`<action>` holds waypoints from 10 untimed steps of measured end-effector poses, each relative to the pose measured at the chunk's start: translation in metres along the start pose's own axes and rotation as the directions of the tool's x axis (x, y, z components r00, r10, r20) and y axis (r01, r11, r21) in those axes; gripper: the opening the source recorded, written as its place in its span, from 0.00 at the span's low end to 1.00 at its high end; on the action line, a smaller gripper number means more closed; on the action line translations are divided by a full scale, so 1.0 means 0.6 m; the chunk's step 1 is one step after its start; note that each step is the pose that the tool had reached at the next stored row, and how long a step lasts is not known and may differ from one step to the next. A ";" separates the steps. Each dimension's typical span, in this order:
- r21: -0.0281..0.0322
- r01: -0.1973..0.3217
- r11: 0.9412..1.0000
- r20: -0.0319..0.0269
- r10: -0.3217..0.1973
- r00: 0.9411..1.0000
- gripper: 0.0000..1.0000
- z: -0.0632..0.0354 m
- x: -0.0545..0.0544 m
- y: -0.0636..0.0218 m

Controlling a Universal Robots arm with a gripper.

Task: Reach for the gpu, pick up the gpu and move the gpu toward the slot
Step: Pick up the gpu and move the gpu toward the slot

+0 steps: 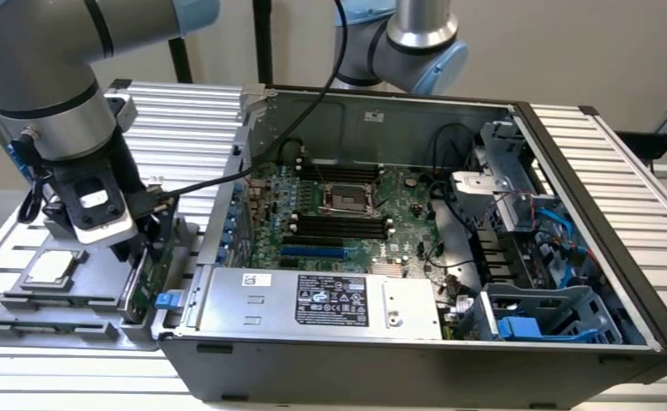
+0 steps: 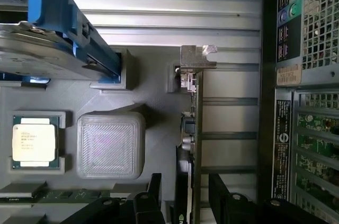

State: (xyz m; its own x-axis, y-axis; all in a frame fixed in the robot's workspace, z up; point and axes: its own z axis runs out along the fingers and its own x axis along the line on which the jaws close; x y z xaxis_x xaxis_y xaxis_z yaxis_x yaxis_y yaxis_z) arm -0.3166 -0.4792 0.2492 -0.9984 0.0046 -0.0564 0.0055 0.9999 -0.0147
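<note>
My gripper grabs the GPU by its upper edge [image 1: 141, 265] next, since the grey tray [image 1: 137, 330] holds the GPU low at its ends.
The gpu [image 2: 194, 123] stands on edge in a grey fixture tray [image 2: 153, 91], dark and thin edge-on, with its silver bracket [image 2: 197, 57] at one end. In the exterior view its green board [image 1: 141, 287] shows just left of the computer case. My gripper [image 2: 185, 195] is low over the card and open. One black finger [image 2: 154, 189] is on each side of the card, with a gap to the board on both sides. The gripper [image 1: 139, 250] hangs from the arm at the exterior view's left. The blue slot [image 1: 313, 253] lies on the motherboard inside the case.
A small square silver chip [image 2: 35, 142] and a ribbed grey block [image 2: 110, 144] sit in the tray beside the card. A grey hard drive with a blue frame [image 2: 58, 28] leans there too. The open computer case [image 1: 425, 342] stands close to the card, its wall [image 2: 267, 102] alongside.
</note>
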 end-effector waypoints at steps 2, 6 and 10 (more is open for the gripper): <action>0.000 -0.001 1.000 0.000 0.001 1.000 0.48 0.003 0.000 0.000; 0.000 -0.003 1.000 0.001 0.003 1.000 0.48 0.007 0.000 0.000; 0.001 -0.004 1.000 0.001 0.004 1.000 0.46 0.009 0.001 0.000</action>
State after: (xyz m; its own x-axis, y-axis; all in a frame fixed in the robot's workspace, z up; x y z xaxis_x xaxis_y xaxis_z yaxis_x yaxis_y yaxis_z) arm -0.3167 -0.4791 0.2440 -0.9983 0.0082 -0.0570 0.0091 0.9998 -0.0153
